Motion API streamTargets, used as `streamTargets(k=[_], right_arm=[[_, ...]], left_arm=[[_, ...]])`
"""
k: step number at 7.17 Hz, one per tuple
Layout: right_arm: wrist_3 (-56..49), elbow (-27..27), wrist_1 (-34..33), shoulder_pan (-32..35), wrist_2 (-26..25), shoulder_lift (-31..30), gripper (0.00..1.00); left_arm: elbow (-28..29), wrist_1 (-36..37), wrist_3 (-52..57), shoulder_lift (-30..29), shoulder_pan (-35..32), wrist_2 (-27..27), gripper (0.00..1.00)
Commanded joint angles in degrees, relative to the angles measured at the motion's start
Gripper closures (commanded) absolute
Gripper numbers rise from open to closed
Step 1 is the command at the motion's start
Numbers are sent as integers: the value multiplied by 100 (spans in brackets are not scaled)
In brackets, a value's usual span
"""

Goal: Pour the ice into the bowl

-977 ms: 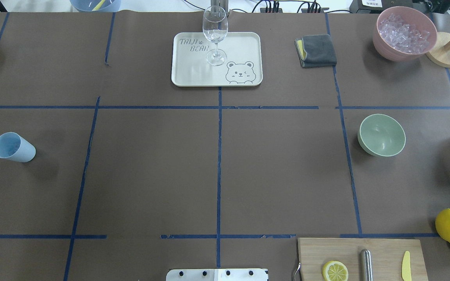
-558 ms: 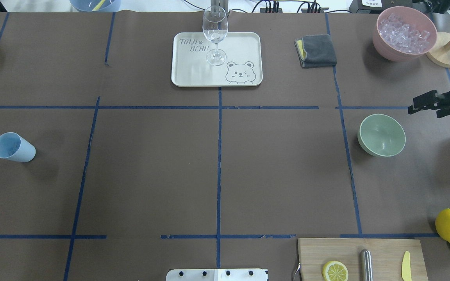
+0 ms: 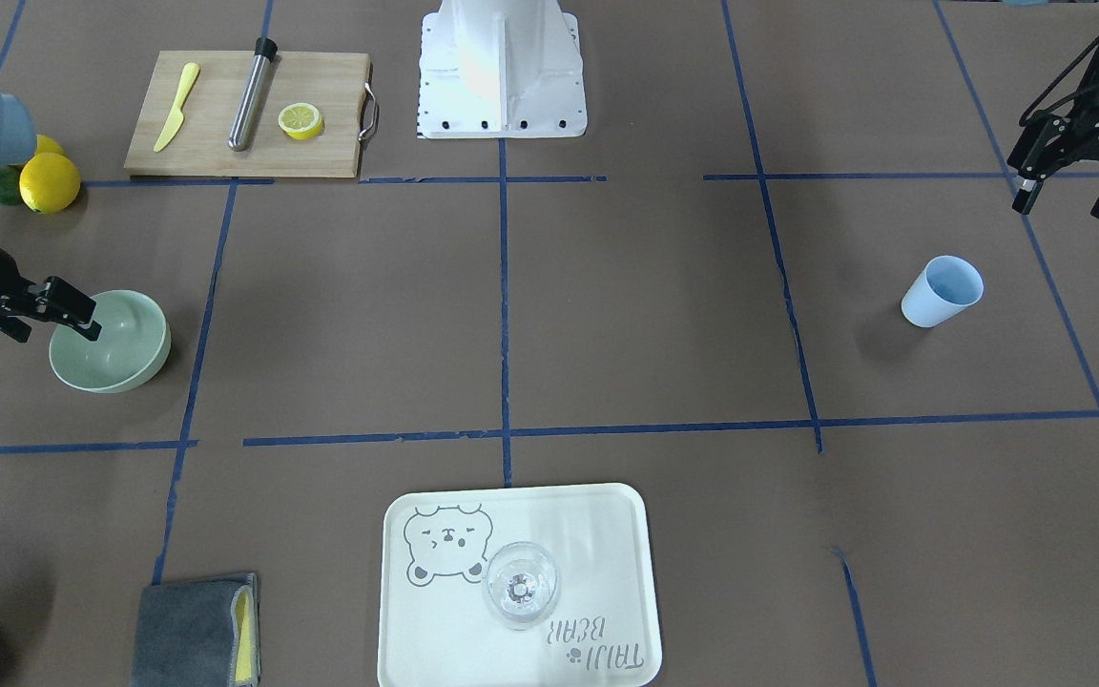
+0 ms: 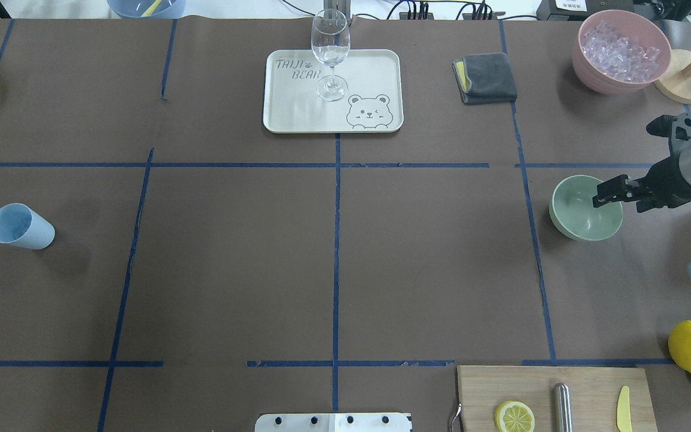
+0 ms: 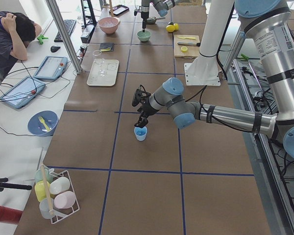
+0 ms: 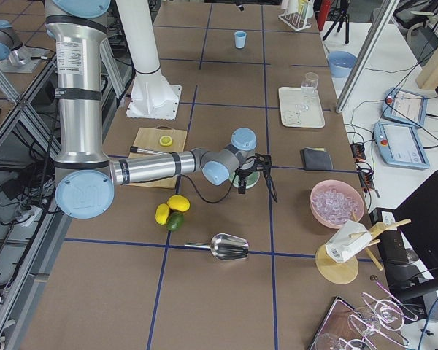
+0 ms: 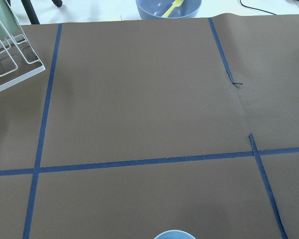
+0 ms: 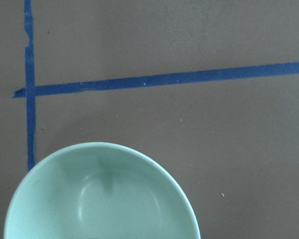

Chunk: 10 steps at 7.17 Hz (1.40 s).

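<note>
The bowl's round body is wider than my fingers open, so my right gripper will next pinch the bowl by its thin rim (image 3: pixel 58 332).
The mint-green bowl (image 4: pixel 573 210) stands empty at the table's right; it also shows in the front view (image 3: pixel 125 358) and fills the bottom of the right wrist view (image 8: pixel 99 199). My right gripper (image 4: pixel 603 195) hangs over the bowl's right rim, open and empty, as the front view (image 3: pixel 77 310) also shows. The ice (image 4: pixel 618 48) lies heaped in a pink container (image 4: pixel 585 66) at the far right corner. My left gripper (image 3: pixel 1069 196) is open and empty, above the table behind a light blue cup (image 3: pixel 941 291).
A tray (image 4: pixel 297 114) with a wine glass (image 4: pixel 330 51) stands at the far middle, a grey cloth (image 4: pixel 489 78) beside it. A cutting board (image 4: pixel 585 384) with a lemon half, rod and knife is near right. Lemons (image 4: pixel 690 347) and a metal scoop (image 6: pixel 226 248) lie nearby.
My right arm has come in from the right edge and moved left and down to the bowl's rim. My left gripper has also come down a little; nothing else has moved.
</note>
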Motion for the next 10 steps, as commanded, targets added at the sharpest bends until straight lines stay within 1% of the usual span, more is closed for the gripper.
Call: streamTargets(k=[1,2,3,4,5,7,8,9,10], right_arm=[[26,-40,-25,-109,-41,-19,6],[17,-75,-69,-118,-23,-1,49],[17,-127,-52,-118,-32,-10,82],[17,-119,-9,-109,-32,-36,100],[0,-128,-34,-109,-15,-28,100],[8,-41,-9,-83,107,-28,100],[17,99,-17,-13,309,-1,100],[87,170,-78,222,720,112,100],[470,180,-78,364,1124,365,100]], left_arm=[[-1,-27,-67,12,200,205,0],[8,-36,-94,12,236,214,0],[8,-36,-207,12,358,292,0],[8,-36,-626,12,803,737,0],[8,-36,-1004,12,1190,1054,0],[8,-45,-1052,21,1308,1206,0],[-1,-45,-1052,21,1387,1294,0],[-1,-332,-1052,239,1562,1512,0],[-1,-953,-1200,615,1746,1671,0]])
